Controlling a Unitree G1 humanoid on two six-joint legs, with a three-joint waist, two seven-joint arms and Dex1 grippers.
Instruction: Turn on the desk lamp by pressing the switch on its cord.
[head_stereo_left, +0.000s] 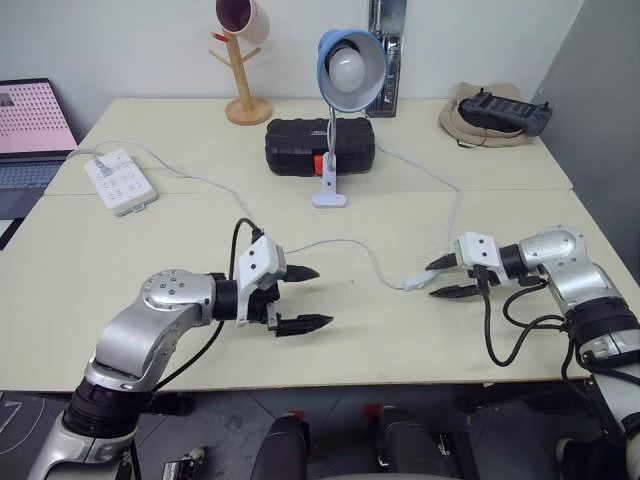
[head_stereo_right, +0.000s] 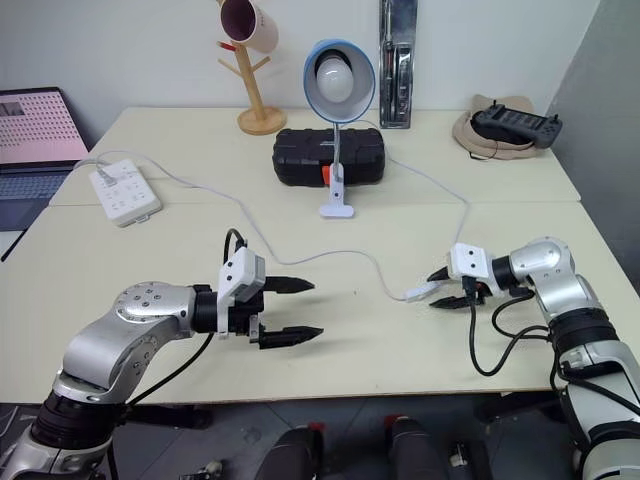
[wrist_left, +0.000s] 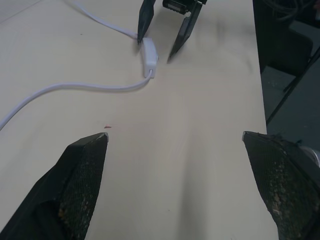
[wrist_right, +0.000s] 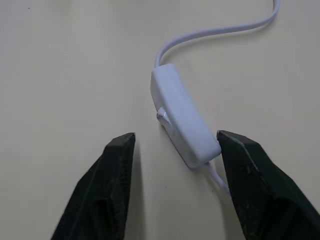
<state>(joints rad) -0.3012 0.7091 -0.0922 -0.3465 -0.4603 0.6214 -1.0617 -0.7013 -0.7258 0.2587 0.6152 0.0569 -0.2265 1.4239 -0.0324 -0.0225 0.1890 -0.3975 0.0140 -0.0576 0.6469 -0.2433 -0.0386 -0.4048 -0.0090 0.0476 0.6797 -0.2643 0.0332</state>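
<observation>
My right gripper pinches the white cord switch by its end next, leaving the rocker button (wrist_right: 165, 120) free for my left gripper to press and turn on the desk lamp.
The desk lamp (head_stereo_left: 350, 65), with its blue shade, white bulb and thin stem, stands on its small white base at the back middle of the table. Its white cord (head_stereo_left: 340, 243) curves forward to the small white switch (head_stereo_left: 420, 281) lying flat on the table at the right. My right gripper (head_stereo_left: 445, 277) points left at the switch. Its fingers are apart, and the near end of the switch (wrist_right: 182, 120) lies between the tips, close against one finger (wrist_right: 250, 180). My left gripper (head_stereo_left: 305, 298) hovers wide open over bare table, left of the switch and pointing toward it.
A white power strip (head_stereo_left: 120, 180) lies at the back left, and a black case (head_stereo_left: 320, 146) sits behind the lamp's base. A wooden mug tree (head_stereo_left: 245, 60) stands at the back, a laptop (head_stereo_left: 30, 130) at the far left, and a hat with a controller (head_stereo_left: 495, 112) at the back right.
</observation>
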